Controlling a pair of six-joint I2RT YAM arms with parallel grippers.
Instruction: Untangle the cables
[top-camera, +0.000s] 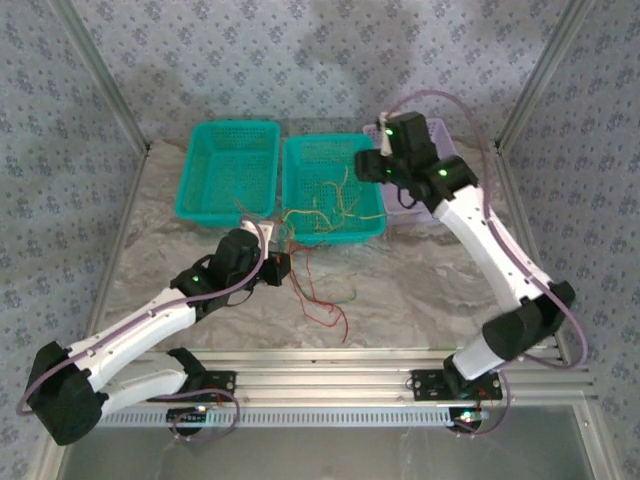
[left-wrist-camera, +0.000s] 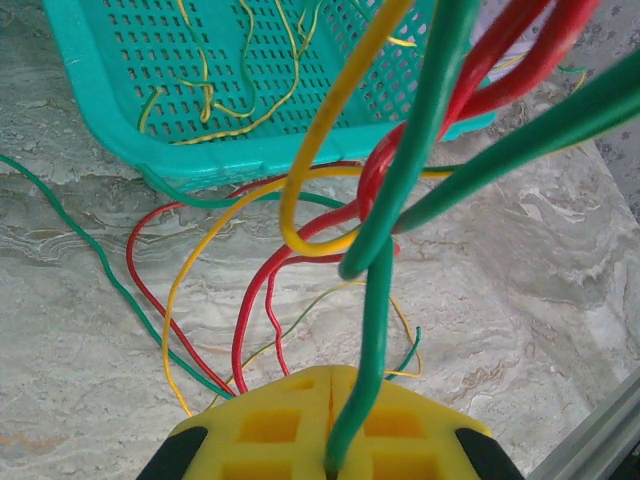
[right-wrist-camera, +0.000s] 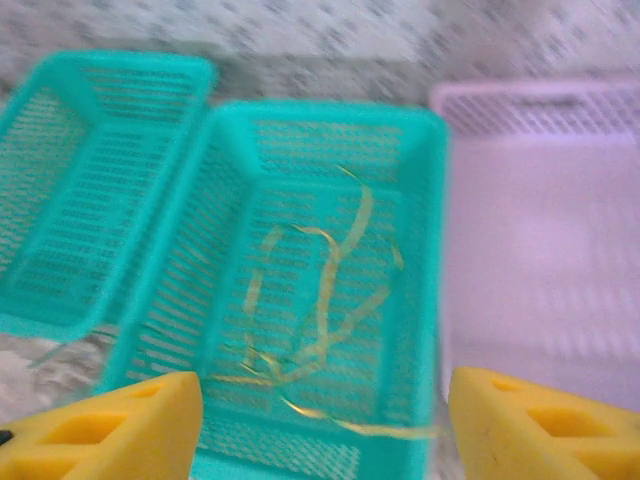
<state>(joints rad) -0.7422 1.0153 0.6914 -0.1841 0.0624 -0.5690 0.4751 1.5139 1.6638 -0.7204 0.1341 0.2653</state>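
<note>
The yellow cable should lie inside the teal basket (top-camera: 300, 160), so my right gripper will next grab the yellow cable by its part inside the basket.
The cables are thin red, green and yellow wires. Some lie tangled in the middle teal basket (top-camera: 300, 160); others (top-camera: 322, 292) spill over its front rim onto the table. My left gripper (top-camera: 280, 268) hovers just in front of that basket, shut on a green cable (left-wrist-camera: 375, 330) that rises from between its yellow fingers (left-wrist-camera: 270, 420). Red (left-wrist-camera: 250, 310) and yellow (left-wrist-camera: 172, 300) loops hang around the green cable. My right gripper (top-camera: 372, 165) is above the basket's far right corner, open with nothing between its fingers (right-wrist-camera: 110, 430). Below it, yellow cables (right-wrist-camera: 322, 300) lie on the basket floor.
A second teal basket (top-camera: 228, 170) stands left of the middle one, holding nothing I can see. A lilac basket (right-wrist-camera: 540, 250) stands to the right, partly under my right arm. The marbled table top (top-camera: 420, 290) lies in front, with cables on it. Metal frame posts (top-camera: 100, 90) rise at both sides.
</note>
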